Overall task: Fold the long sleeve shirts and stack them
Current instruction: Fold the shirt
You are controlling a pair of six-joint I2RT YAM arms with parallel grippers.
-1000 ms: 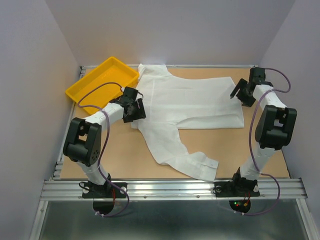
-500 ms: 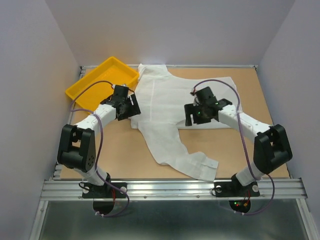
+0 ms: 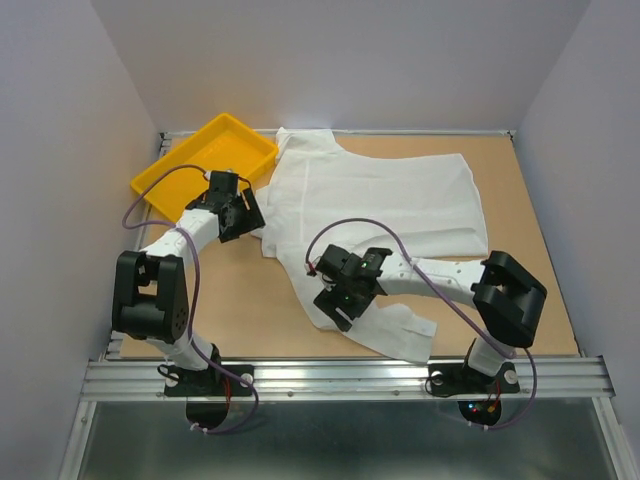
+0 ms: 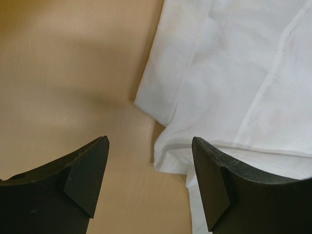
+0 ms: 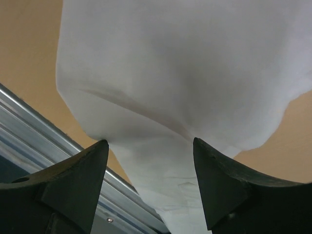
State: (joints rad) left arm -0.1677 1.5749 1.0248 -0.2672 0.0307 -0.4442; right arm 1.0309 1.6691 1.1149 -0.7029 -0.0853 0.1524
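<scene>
The trailing sleeve [image 5: 142, 145] needs to be folded onto the white shirt's body, so my right gripper should next grab it partway along, at its bend near the bar.
One of the long sleeve shirts [image 3: 390, 200], plain white, lies spread flat across the middle of the table. One sleeve [image 3: 375, 325] trails toward the front edge. My left gripper [image 3: 243, 222] hovers open at the shirt's left edge, next to the tray. In the left wrist view the left gripper [image 4: 150, 144] has bare table under one finger and a folded corner of the shirt [image 4: 229, 83] by the other. My right gripper [image 3: 335, 308] is open low over the sleeve; in the right wrist view the white cloth [image 5: 170, 73] fills the space ahead of the right gripper [image 5: 150, 142]. Nothing is held.
A yellow plastic tray [image 3: 165, 180] sits tilted at the back left corner, just beyond my left gripper. The metal rail [image 3: 350, 375] runs along the front edge, close to the sleeve end, and shows as the rail [image 5: 44, 131] in the right wrist view. Walls enclose three sides.
My right arm swung from the far right corner across the shirt down to the sleeve near the front. My left gripper shifted back and left toward the tray and stayed open about as wide.
</scene>
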